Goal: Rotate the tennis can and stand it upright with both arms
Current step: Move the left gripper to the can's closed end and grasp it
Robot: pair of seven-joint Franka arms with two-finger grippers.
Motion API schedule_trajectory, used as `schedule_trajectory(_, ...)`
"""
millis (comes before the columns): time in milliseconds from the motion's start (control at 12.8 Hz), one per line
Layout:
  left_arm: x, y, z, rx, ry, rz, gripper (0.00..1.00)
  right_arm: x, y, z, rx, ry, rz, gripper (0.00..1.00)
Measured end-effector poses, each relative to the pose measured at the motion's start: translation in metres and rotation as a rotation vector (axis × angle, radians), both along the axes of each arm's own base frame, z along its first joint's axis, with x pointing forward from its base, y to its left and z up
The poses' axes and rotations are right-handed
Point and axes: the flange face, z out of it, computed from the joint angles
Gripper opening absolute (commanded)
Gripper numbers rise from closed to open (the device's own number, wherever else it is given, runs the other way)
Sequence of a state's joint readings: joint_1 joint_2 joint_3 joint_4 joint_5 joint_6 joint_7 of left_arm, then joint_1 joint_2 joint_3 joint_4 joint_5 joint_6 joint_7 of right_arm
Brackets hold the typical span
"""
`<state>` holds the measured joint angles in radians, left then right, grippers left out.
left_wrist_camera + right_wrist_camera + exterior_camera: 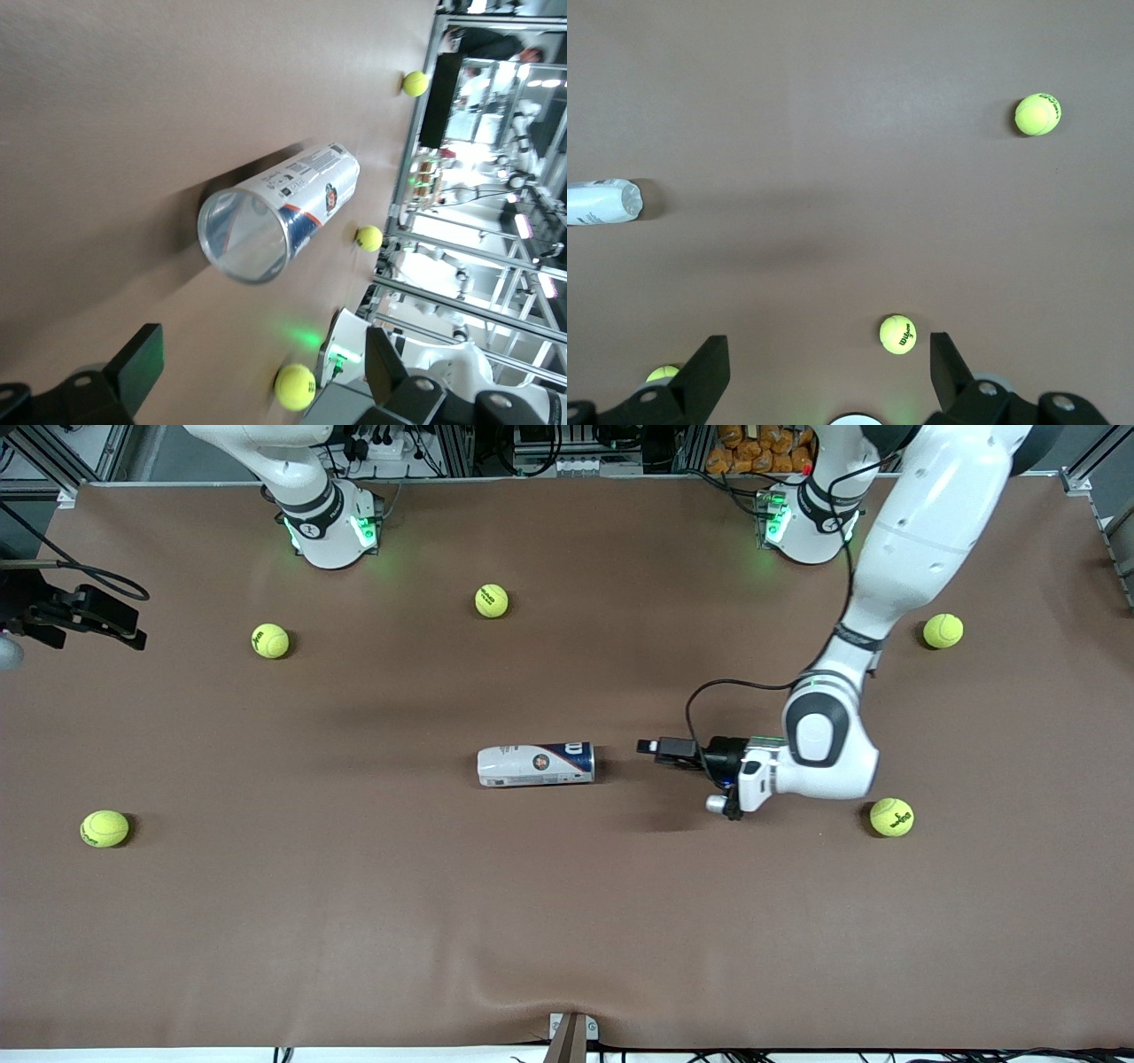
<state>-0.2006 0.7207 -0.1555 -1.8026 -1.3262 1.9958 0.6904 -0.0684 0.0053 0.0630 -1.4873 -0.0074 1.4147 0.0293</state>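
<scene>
I will pick up the tennis can (536, 765) next with my left gripper, by the rim of its clear end (591, 761), to rotate it upright.
The tennis can (536, 765) lies on its side at the middle of the brown table. Its dark-blue end points toward the left arm's end of the table, its white end toward the right arm's end. My left gripper (651, 748) is low over the table beside the dark-blue end, a short gap away, open and empty. In the left wrist view the can's (279, 212) round clear end faces the open left gripper (263, 332). My right gripper (826, 341) is open and empty, high over the table near its base, with the can's white end (602, 202) at the view's edge. The right arm waits.
Several yellow-green tennis balls lie scattered: one (891, 817) beside the left arm's wrist, one (943, 631) near the left base, two (491, 600) (269, 640) near the right base, one (104, 828) at the right arm's end. My right gripper overhangs that end.
</scene>
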Motion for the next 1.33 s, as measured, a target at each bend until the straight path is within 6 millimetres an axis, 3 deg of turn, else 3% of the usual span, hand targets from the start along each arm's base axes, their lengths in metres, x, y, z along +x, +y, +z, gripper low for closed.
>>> schedule_trajectory(157, -0.008, -0.019, -0.009, -0.023, 0.003, 0.022, 1.00, 0.000, -0.002, 0.000, 0.000, -0.001, -0.004, 1.00)
schedule_trajectory(392, -0.014, -0.047, -0.006, -0.029, -0.001, 0.052, 1.00, 0.000, 0.000, 0.001, 0.000, -0.004, 0.001, 1.00)
schedule_trajectory(549, -0.015, -0.054, -0.004, -0.040, 0.001, 0.061, 1.00, 0.002, -0.006, 0.003, 0.011, -0.028, 0.019, 1.00)
schedule_trajectory(784, -0.010, -0.059, -0.005, -0.053, -0.001, 0.072, 1.00, 0.001, -0.035, 0.004, 0.034, -0.038, 0.043, 1.00)
schedule_trajectory(1098, -0.008, -0.070, -0.012, -0.059, -0.002, 0.073, 1.00, 0.001, -0.034, 0.005, 0.037, -0.038, 0.024, 1.00)
schedule_trajectory(1176, -0.007, -0.073, -0.017, -0.057, 0.001, 0.079, 0.87, 0.002, -0.028, 0.005, 0.036, -0.037, 0.011, 1.00)
schedule_trajectory(1333, -0.011, -0.084, -0.028, -0.053, 0.011, 0.088, 0.44, 0.002, -0.017, 0.005, 0.035, -0.036, 0.002, 1.00)
